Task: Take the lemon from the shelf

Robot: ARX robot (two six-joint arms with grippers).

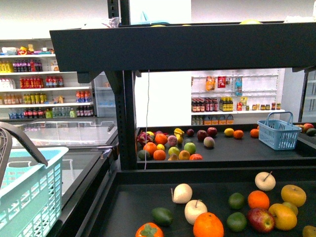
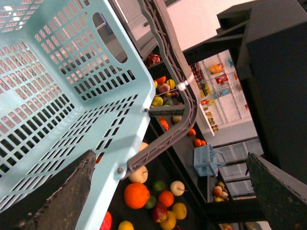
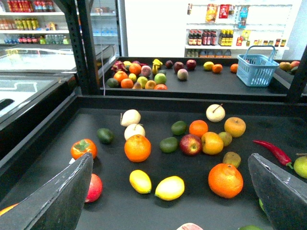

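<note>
The mint-green basket (image 1: 32,192) needs to be carried for the lemon picking, so my left gripper should grab it by its grey handle (image 1: 22,140) next.
Two smooth yellow oval lemons lie side by side on the lower deck of the black shelf (image 3: 187,99): a larger lemon (image 3: 169,188) and a smaller one (image 3: 140,181). My right gripper (image 3: 170,160) hangs open above and in front of them, with nothing between its dark fingers (image 3: 53,201). My left gripper (image 2: 170,154) is open too, beside a light teal basket (image 2: 57,81); the basket's grey handle (image 2: 184,96) crosses the gap between the jaws. In the front view the shelf (image 1: 173,47) fills the frame, but neither the lemons nor the grippers show.
Oranges (image 3: 137,147) (image 3: 225,180), a red apple (image 3: 190,144), limes, pale pears and a red chilli (image 3: 272,151) lie around the lemons. The farther deck holds more fruit and a blue basket (image 1: 279,132). A glass-topped freezer (image 1: 64,136) stands to the left.
</note>
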